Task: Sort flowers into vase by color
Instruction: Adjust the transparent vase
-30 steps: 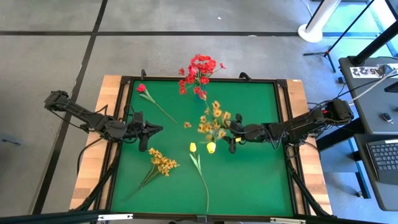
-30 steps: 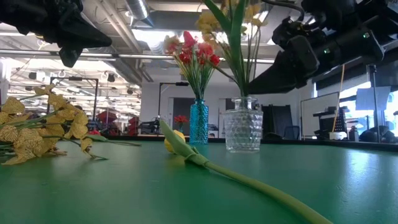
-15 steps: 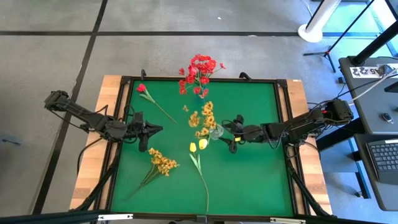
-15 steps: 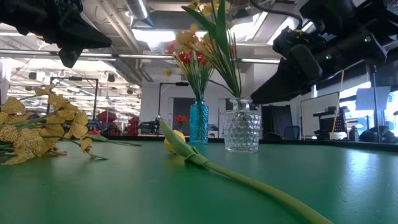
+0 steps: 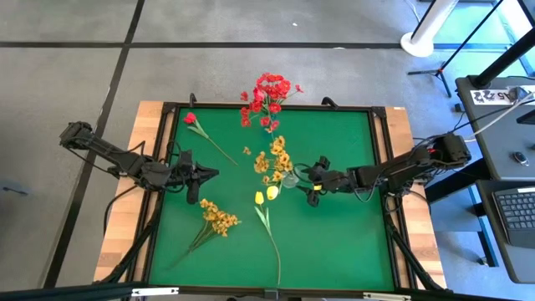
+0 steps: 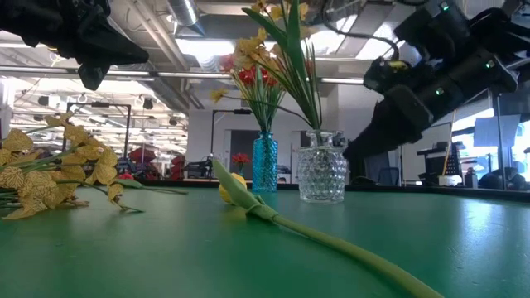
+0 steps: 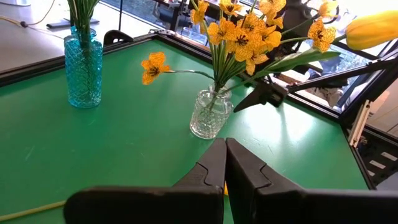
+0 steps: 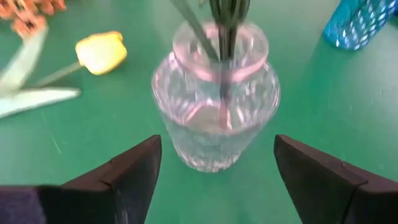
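Note:
Green mat separates my right fingers from the clear vase's body, so they would miss now. I should lower my right gripper about 3 cm first, then bring its fingers closer together in front of the vase and push it outward with their tips.
A clear glass vase (image 5: 290, 178) (image 8: 214, 118) stands mid-table with yellow-orange sprays (image 5: 272, 159) (image 7: 245, 34) and a yellow bloom stuck into it. Behind it, a blue vase (image 6: 265, 163) holds red sprays (image 5: 267, 90). On the green mat lie a yellow tulip (image 5: 260, 198) (image 8: 101, 51), a yellow-orange spray (image 5: 219, 217) and a single red flower (image 5: 191, 119). My right gripper (image 5: 312, 179) (image 8: 216, 144) is open just right of the clear vase, with both fingertips short of it and a gap between. My left gripper (image 5: 211, 174) (image 7: 225, 146) is shut and hovers at the table's left.
A black frame (image 5: 380, 109) and wooden side strips border the mat. The lying tulip's long stem (image 6: 331, 240) runs toward the near edge. There is bare mat at the near right (image 5: 343, 242) and between the two arms. A desk with a laptop (image 5: 514, 205) stands off to the right.
My right gripper has drawn back from the stems above the clear vase toward the table's right edge and has dropped lower. The yellow sprays in that vase swung from nearly upright toward the table's left and now lean that way. The vase has stayed put.

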Robot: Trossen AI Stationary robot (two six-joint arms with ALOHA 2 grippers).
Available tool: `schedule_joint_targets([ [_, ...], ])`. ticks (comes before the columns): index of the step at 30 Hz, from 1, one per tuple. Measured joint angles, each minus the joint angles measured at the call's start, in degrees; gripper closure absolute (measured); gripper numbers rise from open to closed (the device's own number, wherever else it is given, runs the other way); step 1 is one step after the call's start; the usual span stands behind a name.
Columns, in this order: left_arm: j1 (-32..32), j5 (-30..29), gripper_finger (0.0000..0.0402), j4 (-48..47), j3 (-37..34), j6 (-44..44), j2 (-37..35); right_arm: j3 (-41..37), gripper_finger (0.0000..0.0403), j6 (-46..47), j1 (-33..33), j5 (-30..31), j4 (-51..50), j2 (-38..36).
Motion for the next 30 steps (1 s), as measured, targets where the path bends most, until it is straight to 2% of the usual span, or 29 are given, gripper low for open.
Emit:
schedule_joint_targets([
  [9, -0.02, 0.0, 0.0401, -0.02, 0.0, 0.0, 0.0, 0.02, 0.0106, 1.54, 0.0, 0.54, -1.47, 4.51],
  [15, -0.02, 0.0, 0.0401, -0.04, 0.0, 0.0, 0.0, 0.04, 0.0174, 2.63, 0.0, 3.06, 0.44, 8.7],
  [22, 0.0, 0.0, 0.0401, -0.04, 0.0, 0.0, 0.02, 0.04, 0.0267, 0.52, 0.0, 3.02, 10.9, 11.86],
  [26, -0.01, -0.01, 0.0401, -0.04, 0.0, 0.02, 0.02, 0.07, 0.0295, -1.76, 0.0, 3.02, 15.57, 13.34],
  [30, 0.0, -0.01, 0.0401, -0.04, 0.01, 0.02, 0.02, 0.09, 0.0303, -2.17, -0.36, 2.97, 18.09, 14.73],
])
